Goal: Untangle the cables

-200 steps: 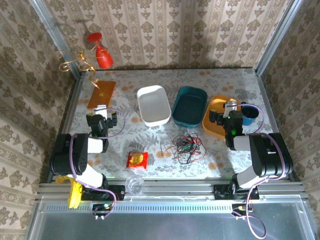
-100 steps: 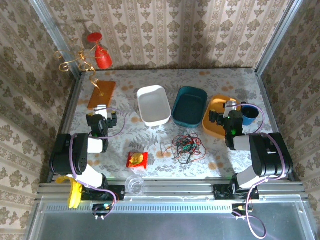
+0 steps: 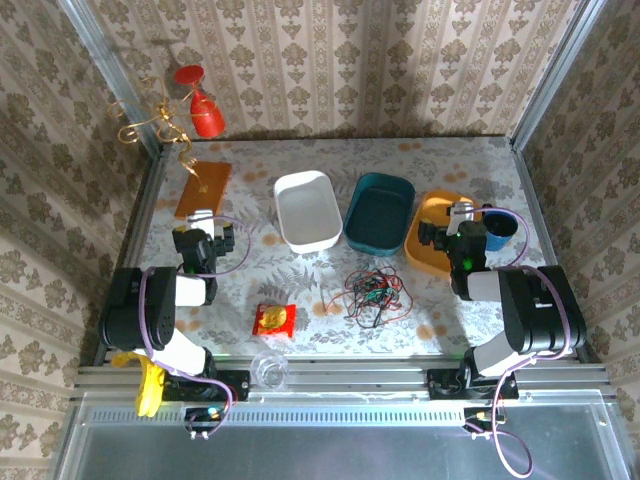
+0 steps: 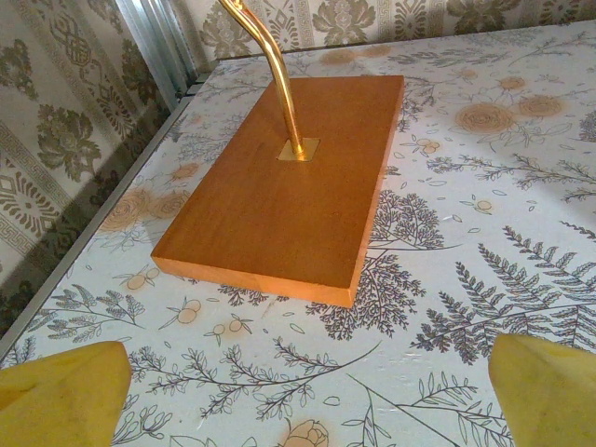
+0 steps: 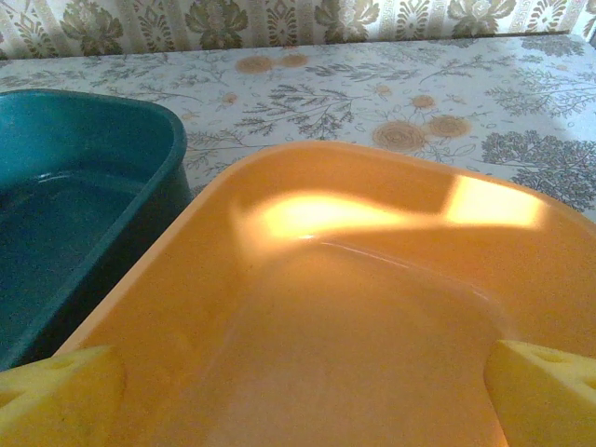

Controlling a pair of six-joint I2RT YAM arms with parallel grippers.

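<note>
I will next pinch a single black cable [image 3: 398,291] with my right gripper at the heap's orange-tray side and leave red and green out.
The cables [image 3: 372,293], thin black, red and green wires, lie in one tangled heap on the table in front of the teal bin, between the two arms. My left gripper [image 3: 207,243] rests far to their left, near the wooden base; its yellow fingertips [image 4: 60,386] stand wide apart with nothing between them. My right gripper [image 3: 456,236] hovers over the orange tray [image 5: 354,307], to the right of the tangle. Its yellow fingertips [image 5: 545,386] are also spread wide and hold nothing.
A white bin [image 3: 306,210], a teal bin [image 3: 379,213] and the orange tray [image 3: 424,246] stand in a row behind the cables. A blue cup [image 3: 500,229] is at the right. A wooden base [image 4: 289,182] with a gold wire stand, a snack packet [image 3: 274,319] and a clear glass [image 3: 268,367] are at the left and front.
</note>
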